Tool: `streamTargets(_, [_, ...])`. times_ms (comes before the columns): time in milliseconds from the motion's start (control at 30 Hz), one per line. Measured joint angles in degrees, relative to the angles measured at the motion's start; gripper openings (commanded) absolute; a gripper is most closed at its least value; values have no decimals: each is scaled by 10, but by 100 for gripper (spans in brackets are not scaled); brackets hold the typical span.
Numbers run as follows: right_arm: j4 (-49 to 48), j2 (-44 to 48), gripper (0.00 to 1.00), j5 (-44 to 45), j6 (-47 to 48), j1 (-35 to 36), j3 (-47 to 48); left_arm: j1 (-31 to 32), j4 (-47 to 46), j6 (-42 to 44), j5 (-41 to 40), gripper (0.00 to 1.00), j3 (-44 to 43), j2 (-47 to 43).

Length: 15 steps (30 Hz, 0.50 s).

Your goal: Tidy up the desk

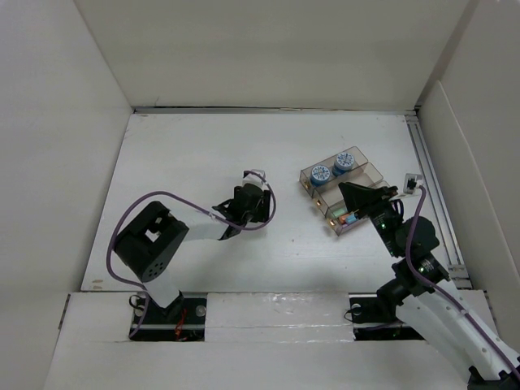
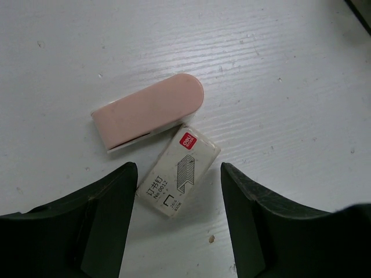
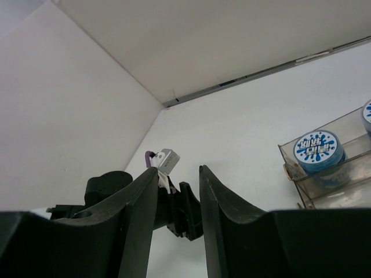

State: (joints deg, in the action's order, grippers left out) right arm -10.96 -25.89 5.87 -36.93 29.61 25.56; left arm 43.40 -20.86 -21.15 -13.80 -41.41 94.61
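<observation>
My left gripper should close on the white staple box now, as both fingers reach down near the desk beside the box's long sides.
The desk [image 1: 187, 162] is a flat white tabletop. My left gripper [image 2: 178, 169] is closing and hangs low over it, pointing down. A white staple box [image 2: 178, 171] lies flat between its fingers, untouched. A pink stapler [image 2: 151, 110] lies just beyond the box, touching it. In the top view the left gripper [image 1: 242, 207] hides both. My right gripper [image 1: 351, 192] is open and empty, above the near part of a clear compartmented tray [image 1: 364, 172]. In the right wrist view [image 3: 178, 171] its jaws stand a little apart.
The tray holds two blue-lidded round tubs [image 1: 320, 172] [image 1: 342, 162] and small items in its near compartment [image 1: 345, 218]. Both tubs also show in the right wrist view [image 3: 316, 147]. The small black-and-white object [image 1: 413, 183] by the right rail is my right arm's wrist camera. White walls surround the desk.
</observation>
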Motion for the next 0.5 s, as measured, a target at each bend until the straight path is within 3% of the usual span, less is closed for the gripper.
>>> streamTargets(267, [0,0,40,0,0,0,0,0,-1,12,7,33,-3,5])
streamTargets(300, [0,0,40,1,0,0,0,3,-1,12,6,27,-3,6])
streamTargets(500, [0,1,40,2,0,0,0,25,14,15,-1,16,-19,12])
